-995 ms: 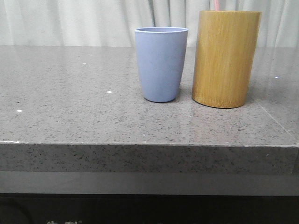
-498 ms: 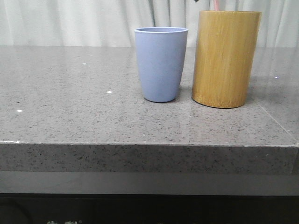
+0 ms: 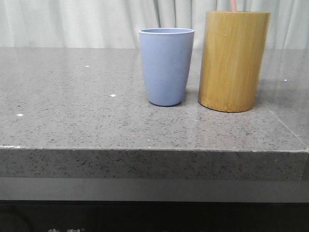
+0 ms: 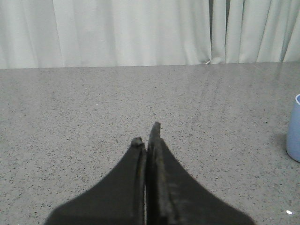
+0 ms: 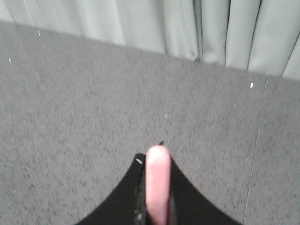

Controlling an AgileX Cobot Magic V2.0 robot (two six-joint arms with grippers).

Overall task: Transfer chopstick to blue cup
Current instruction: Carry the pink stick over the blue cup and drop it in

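My right gripper needs to move the pink chopstick [image 3: 233,5] to the blue cup's rim [image 3: 166,31] before releasing it, since the chopstick is over the bamboo cylinder, short of that rim.
The blue cup [image 3: 166,65] stands upright on the grey stone table [image 3: 72,111], just left of a taller bamboo cylinder [image 3: 233,60]. A slim pink chopstick [image 3: 233,5] sticks up from the cylinder at the top edge of the front view. In the right wrist view my right gripper [image 5: 156,159] is shut on a pink chopstick [image 5: 157,183], whose rounded end pokes out between the black fingers. My left gripper [image 4: 146,136] is shut and empty, well above the table. The cup's edge [image 4: 294,129] shows at that view's border. Neither gripper shows in the front view.
A pale curtain [image 3: 72,21] hangs behind the table. The table's front edge [image 3: 145,150] runs across the front view, with a dark shelf below. A seam in the stone [image 5: 255,154] shows in the right wrist view.
The pink chopstick tip above the bamboo cylinder has shifted a little to the right. The cup and the cylinder have not moved.
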